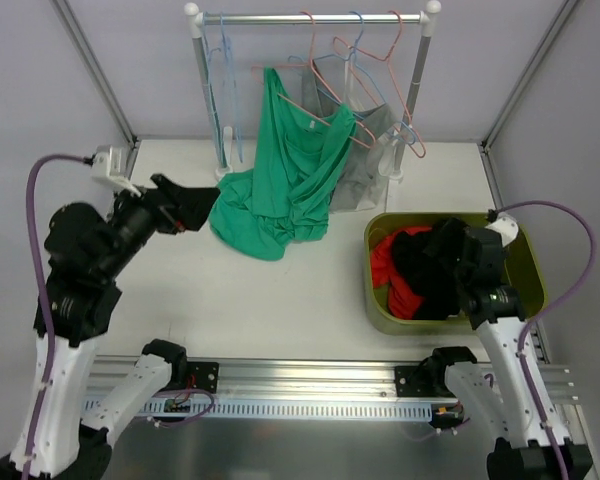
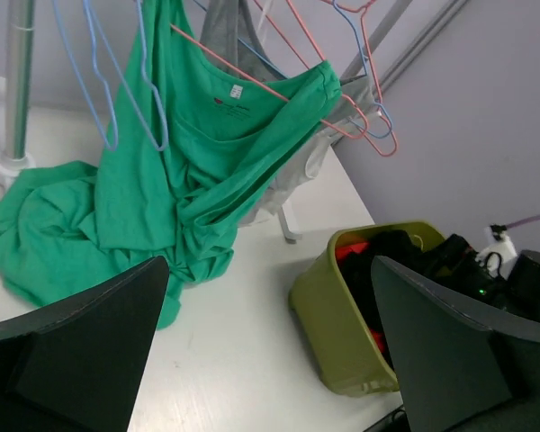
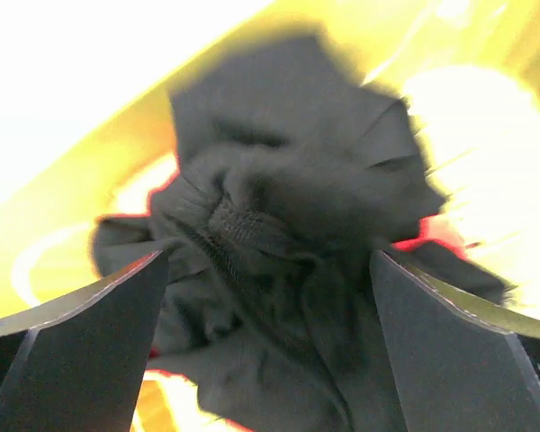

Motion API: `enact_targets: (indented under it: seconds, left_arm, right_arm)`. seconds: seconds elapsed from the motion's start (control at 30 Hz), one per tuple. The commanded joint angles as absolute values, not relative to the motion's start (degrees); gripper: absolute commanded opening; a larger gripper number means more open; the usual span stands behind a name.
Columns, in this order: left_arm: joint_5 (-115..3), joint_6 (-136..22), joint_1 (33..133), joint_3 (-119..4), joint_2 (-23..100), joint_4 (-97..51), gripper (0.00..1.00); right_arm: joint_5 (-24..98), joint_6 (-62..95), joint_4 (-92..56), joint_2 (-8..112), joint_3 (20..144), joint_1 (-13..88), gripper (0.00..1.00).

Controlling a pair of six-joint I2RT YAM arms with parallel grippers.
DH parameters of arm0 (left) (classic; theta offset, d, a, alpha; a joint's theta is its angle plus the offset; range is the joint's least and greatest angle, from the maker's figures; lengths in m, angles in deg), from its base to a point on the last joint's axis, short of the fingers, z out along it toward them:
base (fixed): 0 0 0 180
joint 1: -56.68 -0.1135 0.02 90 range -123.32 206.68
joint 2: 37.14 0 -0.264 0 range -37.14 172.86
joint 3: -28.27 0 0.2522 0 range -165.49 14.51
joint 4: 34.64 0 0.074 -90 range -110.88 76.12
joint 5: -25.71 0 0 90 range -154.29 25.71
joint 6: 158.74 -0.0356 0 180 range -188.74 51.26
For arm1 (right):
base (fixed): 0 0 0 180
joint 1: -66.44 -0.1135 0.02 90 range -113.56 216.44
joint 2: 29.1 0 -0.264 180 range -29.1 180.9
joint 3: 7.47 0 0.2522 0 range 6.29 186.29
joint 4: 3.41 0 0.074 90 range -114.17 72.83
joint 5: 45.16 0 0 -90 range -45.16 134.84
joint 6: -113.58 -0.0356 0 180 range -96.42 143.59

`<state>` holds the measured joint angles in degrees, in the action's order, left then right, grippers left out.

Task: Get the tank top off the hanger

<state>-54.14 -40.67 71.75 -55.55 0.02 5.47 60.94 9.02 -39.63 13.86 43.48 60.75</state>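
The left gripper should take hold of the pink hanger by its wire just below the hook [image 1: 312, 61] next, so the tank top stays free to come off.
A green tank top [image 1: 285, 185] hangs from a pink hanger [image 1: 320, 108] on the rack, and its lower part lies bunched on the table. The left wrist view shows the tank top [image 2: 189, 171] and the hanger [image 2: 243, 72] threaded through its neck. My left gripper [image 1: 208, 208] stands open just left of the bunched fabric, with nothing between its fingers [image 2: 270, 360]. Over the bin, my right gripper [image 1: 460, 265] is open above a black garment [image 3: 288, 225], its fingers wide apart [image 3: 265, 351].
An olive bin [image 1: 528, 262] at the right holds black and red clothes [image 1: 385, 260]. A grey garment [image 1: 365, 165] hangs behind the green one. The metal rack [image 1: 310, 17] at the back carries several bare pink and blue hangers. Its posts stand on white feet.
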Motion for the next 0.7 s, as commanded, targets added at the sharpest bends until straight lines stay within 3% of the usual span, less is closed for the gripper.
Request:
enact_targets:
  seconds: [0.0, 0.17, 0.5, 0.67]
  left_arm:
    - [-48.90, -37.89, 73.71, -62.46, 9.59, 0.75, 0.99]
    - [-60.30, -40.78, 84.26, -70.90, 23.04, -0.04, 0.99]
    - [-66.83, -34.21, 89.11, -101.57, 55.38, -2.07, 0.99]
    - [-68.69, -30.77, 89.28, -112.46, 68.22, -3.90, 0.99]
  right_arm:
    - [69.60, 9.52, -43.17, 6.86, 51.71, 61.35, 0.99]
    - [68.32, 15.48, -47.40, 1.40, 57.88, 61.26, 1.00]
    - [29.76, 16.83, -45.22, 4.30, 59.47, 61.26, 0.99]
    - [27.53, 13.83, -42.22, 0.96, 54.46, 61.26, 0.99]
